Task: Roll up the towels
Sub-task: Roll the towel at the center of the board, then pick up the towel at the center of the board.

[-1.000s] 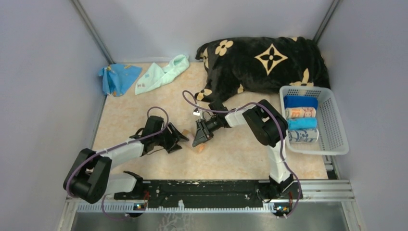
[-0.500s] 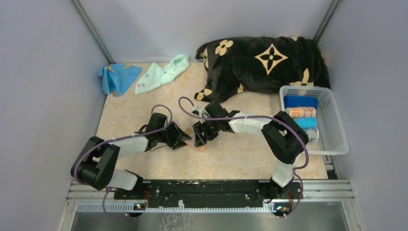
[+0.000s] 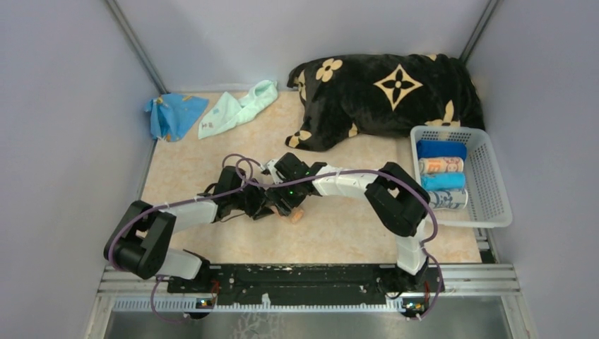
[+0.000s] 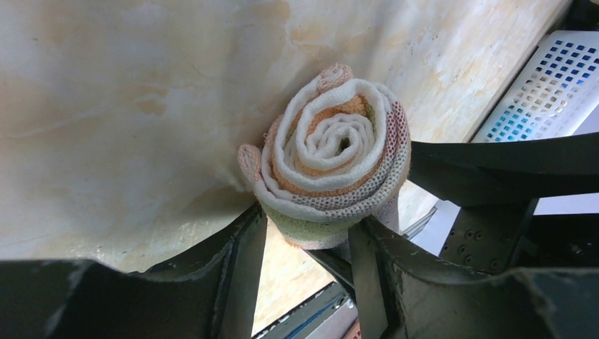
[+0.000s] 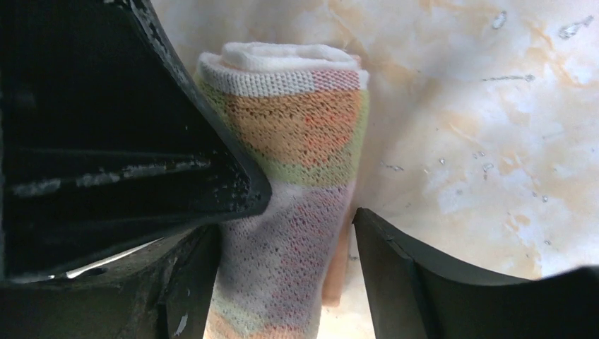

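My right gripper is to grab the rolled towel's middle (image 5: 288, 220) across both sides next. The towel then stays rolled to go in the white basket.
A rolled towel (image 3: 296, 215) with orange, pale green and pink print lies on the table (image 3: 184, 169) near the middle. The left wrist view shows its spiral end (image 4: 332, 152). My left gripper (image 3: 264, 203) (image 4: 307, 244) has both fingertips pressed against the roll's sides and is shut on it. My right gripper (image 3: 285, 202) (image 5: 282, 226) straddles the same roll (image 5: 289, 212) and is open, its right finger (image 5: 395, 268) standing off the cloth. Two more towels lie unrolled at the back left, one mint green (image 3: 236, 109) and one blue (image 3: 172, 114).
A big black blanket (image 3: 388, 92) with beige flowers is heaped at the back. A white basket (image 3: 494, 185) (image 4: 544, 78) on the right holds several rolled towels (image 3: 441, 166). Grey walls close in the table on three sides.
My right gripper has opened and slid left along the roll until it meets the left gripper. My left gripper has narrowed onto the roll's end.
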Robot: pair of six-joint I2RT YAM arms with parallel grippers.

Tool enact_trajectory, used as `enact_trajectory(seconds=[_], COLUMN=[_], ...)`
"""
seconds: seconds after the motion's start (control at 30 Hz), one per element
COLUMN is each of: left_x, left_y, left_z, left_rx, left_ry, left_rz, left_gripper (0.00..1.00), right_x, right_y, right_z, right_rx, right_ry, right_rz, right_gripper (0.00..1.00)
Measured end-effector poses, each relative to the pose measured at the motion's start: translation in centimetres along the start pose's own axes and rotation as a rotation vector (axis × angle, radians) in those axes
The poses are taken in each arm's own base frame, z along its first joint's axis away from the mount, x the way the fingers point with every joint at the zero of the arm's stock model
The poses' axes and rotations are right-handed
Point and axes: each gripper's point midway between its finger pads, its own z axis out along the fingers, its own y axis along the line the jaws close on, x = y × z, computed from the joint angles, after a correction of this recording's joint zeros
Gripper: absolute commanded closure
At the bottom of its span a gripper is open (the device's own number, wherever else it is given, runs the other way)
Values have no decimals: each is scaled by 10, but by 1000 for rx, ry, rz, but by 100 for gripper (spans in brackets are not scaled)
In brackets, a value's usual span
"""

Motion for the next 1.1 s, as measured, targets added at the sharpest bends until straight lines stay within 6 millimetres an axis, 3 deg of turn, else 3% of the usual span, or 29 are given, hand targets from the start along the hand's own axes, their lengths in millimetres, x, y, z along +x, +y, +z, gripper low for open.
enact_trajectory(seconds=[0.33,0.67,0.83,0.93,1.1], left_x=[0,0,1,1,0], left_y=[2,1,2,4,5], left_z=[0,1,0,0,-1], left_rx=[-3,5,15,22,33], left_ry=[6,12,9,5,-4], left_rz=[-4,-7,-7,-16,-37], left_gripper=[47,47,47,47,43], right_x=[3,5,6,9,13], right_y=[4,7,9,8,9], right_z=[5,5,6,8,12], right_rx=[16,-5,-2,31,68], right_ry=[61,83,91,100,110], right_rz=[-64,-98,-116,-129,-146], right_gripper=[39,33,35,41,67])
